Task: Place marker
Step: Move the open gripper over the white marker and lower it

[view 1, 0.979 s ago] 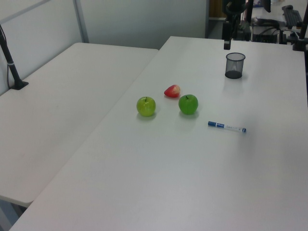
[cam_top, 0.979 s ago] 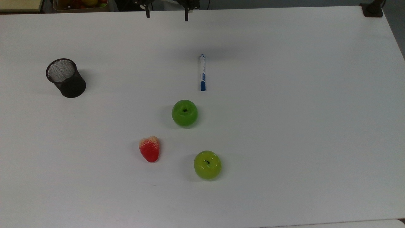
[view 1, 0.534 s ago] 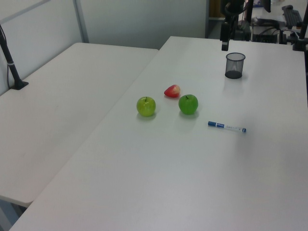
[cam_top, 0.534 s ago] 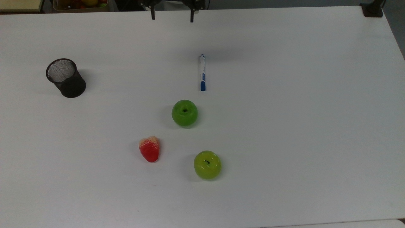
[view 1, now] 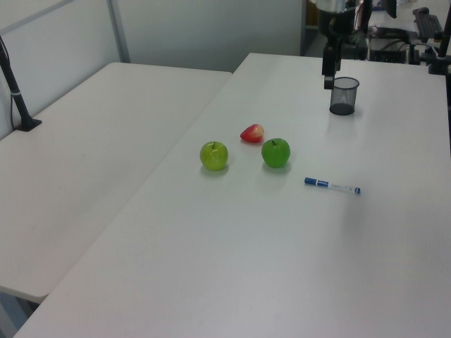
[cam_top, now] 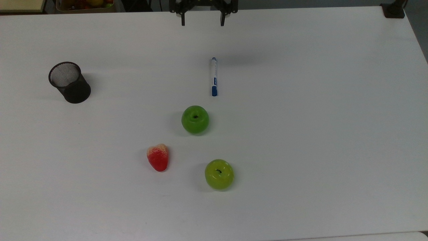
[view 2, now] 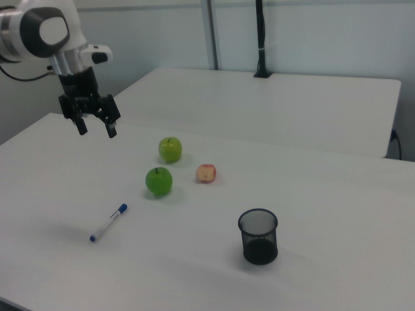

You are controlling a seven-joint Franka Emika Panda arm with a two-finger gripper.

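Observation:
I should next pick up the marker by its blue cap (view 1: 316, 183) with my gripper, so that its white body stays free to go into the mesh pen cup (view 1: 344, 97).
The marker (cam_top: 214, 77), white with a blue cap, lies flat on the white table (cam_top: 317, 117), cap end pointing toward the top view's bottom. It also lies on the table in the left view (view 1: 332, 185) and in the right view (view 2: 108, 223). My gripper (cam_top: 202, 24) hangs open and empty in the air at the table's far edge, slightly to the top view's left of the marker and well above it. In the right view the gripper (view 2: 97, 133) has both black fingers spread wide. In the left view the gripper (view 1: 328, 81) hangs beside the mesh cup.
A black mesh pen cup (cam_top: 69, 82) stands upright at the top view's left. A dark green apple (cam_top: 195, 119) sits just below the marker, with a yellow-green apple (cam_top: 219, 174) and a red strawberry (cam_top: 158, 157) nearer the front. A second table (view 1: 84, 162) adjoins.
The gripper has moved to the top view's right along the far edge, closer to the marker's line, and dropped a little. Nothing on the table has moved.

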